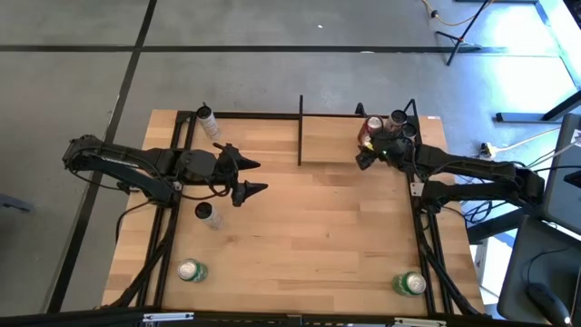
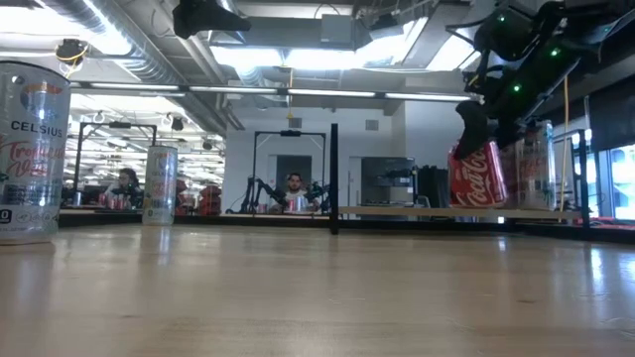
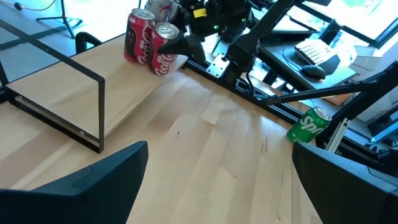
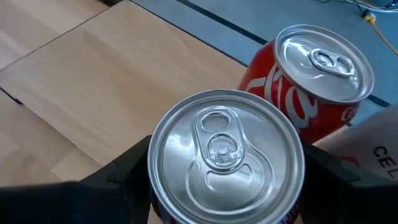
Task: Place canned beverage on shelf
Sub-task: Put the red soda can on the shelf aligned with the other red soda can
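I should release the red can [image 4: 227, 155] from my right gripper now, because it is over the shelf board [image 4: 130, 74], close beside the standing can, and would stand.
The shelf [image 1: 331, 141], a light board framed by black rods, stands at the table's far side. My right gripper [image 1: 370, 150] is at its right end, shut on a red Coca-Cola can [image 2: 476, 178], which also shows in the left wrist view [image 3: 163, 53]. A second red can [image 4: 311, 81] and a white can [image 4: 379, 146] stand upright on the board just beyond it. My left gripper [image 1: 251, 176] is open and empty over the table's left middle. My right gripper pinches the red can's side wall just below the top rim [image 4: 152, 180] between its two fingers, one on each side. The fingers [image 3: 181, 43] come slanting down from the table's right. The can is tilted; whether its bottom [image 2: 478, 203] touches the board, I cannot tell.
Two tall Celsius cans [image 1: 207, 116] [image 1: 207, 213] stand on the table's left side. A green can [image 1: 191, 270] stands at the near left and another [image 1: 410, 283] at the near right. The shelf's black upright [image 1: 300, 132] marks its left end. People sit in the room beyond.
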